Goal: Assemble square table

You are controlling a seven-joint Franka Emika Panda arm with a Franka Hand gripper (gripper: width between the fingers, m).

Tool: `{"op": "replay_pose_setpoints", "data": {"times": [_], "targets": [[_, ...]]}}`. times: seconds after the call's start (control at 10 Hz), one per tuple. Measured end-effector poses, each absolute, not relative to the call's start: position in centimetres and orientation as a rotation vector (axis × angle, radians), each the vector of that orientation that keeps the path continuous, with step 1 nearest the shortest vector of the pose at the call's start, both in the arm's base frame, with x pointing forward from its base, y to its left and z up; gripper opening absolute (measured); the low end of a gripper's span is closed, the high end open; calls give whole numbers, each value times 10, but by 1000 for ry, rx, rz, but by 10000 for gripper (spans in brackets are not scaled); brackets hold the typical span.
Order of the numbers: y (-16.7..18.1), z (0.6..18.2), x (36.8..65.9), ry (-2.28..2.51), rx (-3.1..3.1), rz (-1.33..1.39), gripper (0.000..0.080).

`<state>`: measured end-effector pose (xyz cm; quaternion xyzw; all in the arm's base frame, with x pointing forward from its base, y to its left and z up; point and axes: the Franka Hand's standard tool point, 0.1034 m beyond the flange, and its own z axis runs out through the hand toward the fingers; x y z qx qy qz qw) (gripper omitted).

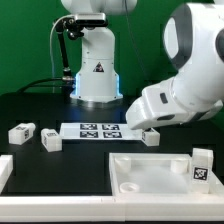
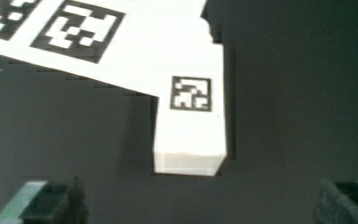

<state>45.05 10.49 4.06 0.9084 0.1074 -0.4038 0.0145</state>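
Note:
My gripper grabs the leg's plain end [image 1: 152, 140] beside the tag next, to fit the leg upright into the table's white slab [image 1: 150, 172].
The square table's white slab [image 1: 150, 172] lies recessed side up at the front. One white leg [image 1: 202, 165] stands at its end on the exterior view's right. Two legs [image 1: 20, 132] [image 1: 50, 141] lie on the dark table at the exterior view's left. Another leg [image 1: 150, 137] lies beside the end of the marker board [image 1: 95, 130], right under my gripper [image 1: 148, 124]. In the wrist view this tagged leg [image 2: 194, 120] lies ahead of my open, empty gripper [image 2: 197, 205]. It sits midway between the line of the two dark fingertips [image 2: 43, 200], and they do not touch it.
The white domed robot base [image 1: 95, 75] stands behind the marker board, which also shows in the wrist view [image 2: 51, 30]. My white arm [image 1: 190, 70] fills the exterior view's right. A white piece [image 1: 4, 172] is cut off at the front left edge.

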Motion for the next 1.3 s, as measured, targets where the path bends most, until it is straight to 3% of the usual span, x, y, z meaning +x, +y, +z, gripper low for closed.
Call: {"op": "replay_pose_setpoints", "data": {"times": [0.4, 0.8, 1.2, 1.3], "targets": [[103, 39, 449, 317, 2822, -1258, 649], [100, 12, 405, 239, 2747, -1373, 649], [98, 8, 398, 201, 2731, -1394, 649], [98, 8, 398, 200, 2731, -1395, 514]]}}
